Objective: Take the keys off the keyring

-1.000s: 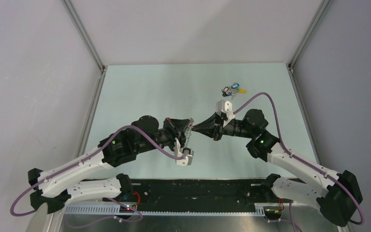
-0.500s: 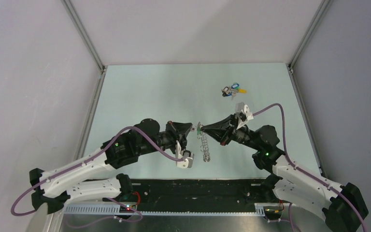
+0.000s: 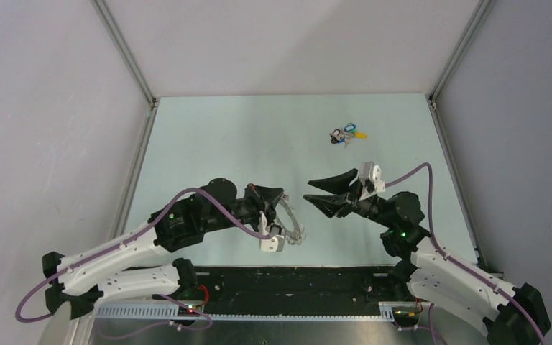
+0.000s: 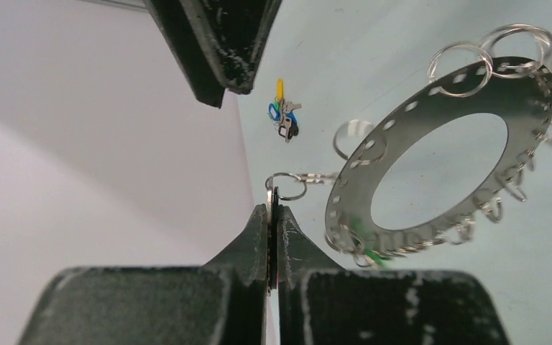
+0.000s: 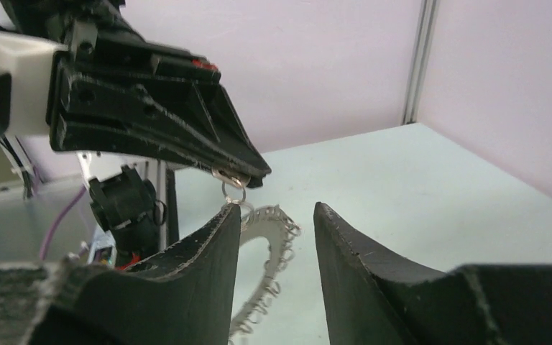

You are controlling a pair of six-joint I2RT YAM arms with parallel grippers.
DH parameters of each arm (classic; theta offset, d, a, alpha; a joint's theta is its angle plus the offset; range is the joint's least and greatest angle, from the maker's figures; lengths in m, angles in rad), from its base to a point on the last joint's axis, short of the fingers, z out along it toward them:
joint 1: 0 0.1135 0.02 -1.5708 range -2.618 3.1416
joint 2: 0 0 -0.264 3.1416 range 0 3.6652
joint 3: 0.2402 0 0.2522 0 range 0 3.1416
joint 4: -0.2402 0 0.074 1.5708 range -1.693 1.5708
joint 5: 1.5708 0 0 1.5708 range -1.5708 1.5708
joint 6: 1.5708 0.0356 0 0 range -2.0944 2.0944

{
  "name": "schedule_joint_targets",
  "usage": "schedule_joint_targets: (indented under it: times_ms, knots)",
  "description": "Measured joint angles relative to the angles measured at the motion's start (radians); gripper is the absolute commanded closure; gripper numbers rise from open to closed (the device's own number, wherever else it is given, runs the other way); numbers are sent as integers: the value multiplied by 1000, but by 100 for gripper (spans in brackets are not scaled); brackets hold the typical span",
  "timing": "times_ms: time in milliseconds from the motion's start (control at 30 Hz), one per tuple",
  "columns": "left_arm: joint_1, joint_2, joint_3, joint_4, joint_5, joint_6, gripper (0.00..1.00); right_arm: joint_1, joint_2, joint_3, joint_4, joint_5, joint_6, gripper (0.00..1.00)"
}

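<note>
My right gripper will next grab the keyring close to my left gripper's fingertips, so the key in my left gripper stays free to come off.
My left gripper (image 4: 273, 210) is shut on a thin dark key seen edge-on, with a small split ring (image 4: 285, 185) at its tip. From that link the keyring (image 4: 438, 154) hangs, a flat silvery ring edged with small wire loops. A bit of the green key (image 4: 374, 253) shows at its lower rim. From above, the keyring (image 3: 292, 223) dangles under the left gripper (image 3: 284, 193). My right gripper (image 3: 307, 192) stands open just right of it, holding nothing. In the right wrist view its fingers (image 5: 215, 244) frame the keyring (image 5: 277, 244), and the right gripper (image 5: 277, 207) faces the left gripper's tip (image 5: 255, 172).
A small bunch of blue and yellow-headed keys (image 3: 346, 135) lies on the pale green table (image 3: 208, 144) at the back right; it also shows in the left wrist view as the bunch (image 4: 284, 118). Grey walls close the table on three sides.
The right gripper has opened and drawn back to the right, away from the left gripper. The keyring now hangs from the left gripper alone and has swung towards the left arm.
</note>
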Motion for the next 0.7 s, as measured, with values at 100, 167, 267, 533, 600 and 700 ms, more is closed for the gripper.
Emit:
schedule_joint_targets:
  times_ms: [100,167,267,533,600,700]
  knots:
    - [0,-11,0,-3,0,0,100,0,-16,9,-60,-40,-98,55]
    - [0,-18,0,-4,0,1,100,0,-6,26,-102,-68,-154,55]
    - [0,-23,0,-6,2,1,100,0,27,60,-150,-101,-229,55]
    - [0,-24,0,-6,3,2,100,8,138,130,-183,-150,-325,55]
    - [0,-24,0,-6,3,2,100,15,161,143,-183,-159,-333,55]
    - [0,-24,0,-6,5,3,100,33,189,161,-186,-168,-344,55]
